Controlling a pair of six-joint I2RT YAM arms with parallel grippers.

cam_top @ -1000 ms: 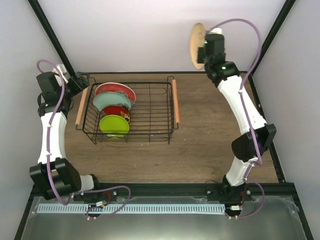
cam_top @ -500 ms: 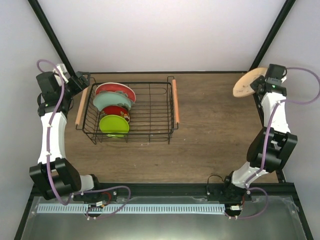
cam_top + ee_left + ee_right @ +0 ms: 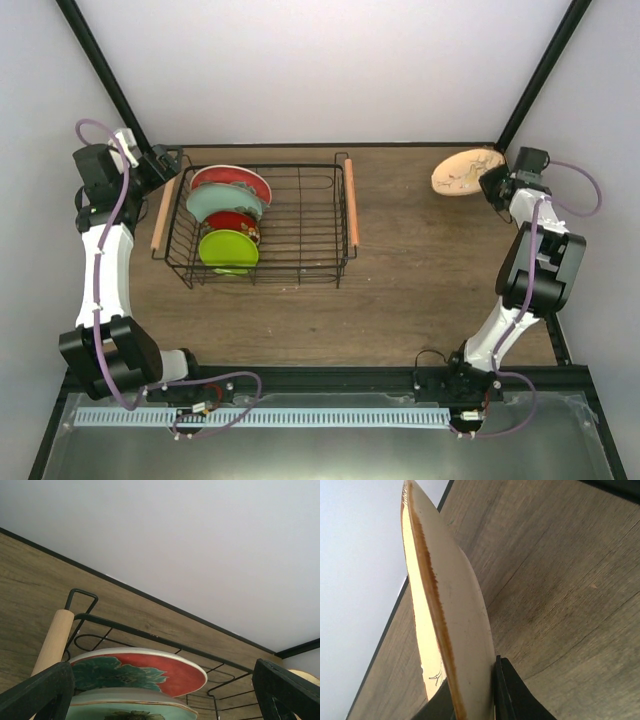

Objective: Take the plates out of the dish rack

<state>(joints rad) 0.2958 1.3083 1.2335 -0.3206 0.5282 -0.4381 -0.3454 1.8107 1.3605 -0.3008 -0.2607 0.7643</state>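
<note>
My right gripper should lower the beige plate about 6 cm and move it about 2 cm outward before letting go, since the plate is steeply edge-on above the wood. It would drop and tip over if I opened now.
The black wire dish rack (image 3: 300, 168) stands at the table's left back. In it, on edge, are a red-rimmed plate with a teal floral centre (image 3: 232, 182), a pale mint plate (image 3: 225, 203), a small red patterned plate (image 3: 238, 222) and a lime green plate (image 3: 228, 250). My left gripper (image 3: 165, 162) is open and empty at the rack's far left corner. In the left wrist view the floral plate (image 3: 165, 672) and the mint plate (image 3: 130, 710) lie between its fingers (image 3: 37, 695). My right gripper (image 3: 492, 186) is shut on the beige plate (image 3: 465, 172), tilted low over the far right corner. The right wrist view shows that plate (image 3: 455, 625) edge-on in the pinch (image 3: 472, 705).
Wooden rod handles (image 3: 351, 200) run along the rack's short sides; the left one shows in the left wrist view (image 3: 54, 640). Black frame posts (image 3: 530, 75) rise at both back corners, and a wall is close behind. Bare wood table (image 3: 430, 270) lies to the right of the rack.
My right arm swung the beige plate from high at the back centre out to the right, then down towards the far right corner. The left arm and the rack have not moved.
</note>
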